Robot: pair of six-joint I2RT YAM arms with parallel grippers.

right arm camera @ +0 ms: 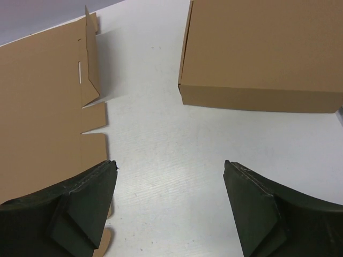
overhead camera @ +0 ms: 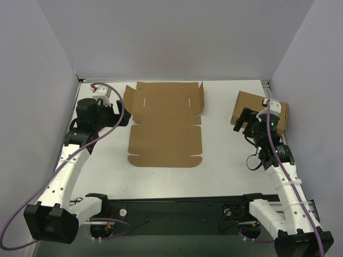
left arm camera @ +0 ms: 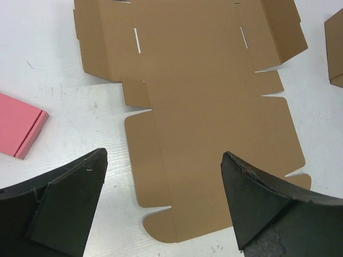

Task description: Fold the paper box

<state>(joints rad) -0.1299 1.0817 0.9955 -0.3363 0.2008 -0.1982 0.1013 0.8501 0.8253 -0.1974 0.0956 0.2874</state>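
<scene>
My right gripper needs to grab the paper box's tilted far flap (left arm camera: pixel 298 24) by its edge next. Then it can lift and shift the sheet (left arm camera: pixel 209 107) for folding.
The paper box (overhead camera: pixel 165 126) lies as a flat brown die-cut sheet in the middle of the table, its far right flap (overhead camera: pixel 201 99) tilted up a little. My left gripper (overhead camera: pixel 124 119) is open and empty, hovering at the sheet's left edge. In the left wrist view the sheet (left arm camera: pixel 209 107) fills the space ahead of the open gripper (left arm camera: pixel 163 154). My right gripper (overhead camera: pixel 242 120) is open and empty, over bare table between the sheet and the formed box. The right wrist view shows the sheet's edge (right arm camera: pixel 37 107) left of the open gripper (right arm camera: pixel 170 163).
A second, fully formed brown box (overhead camera: pixel 249 101) stands at the right, partly under my right wrist; it also shows in the right wrist view (right arm camera: pixel 262 48). A small pink flat block (left arm camera: pixel 19 126) lies left of the sheet. Grey walls enclose the table on three sides.
</scene>
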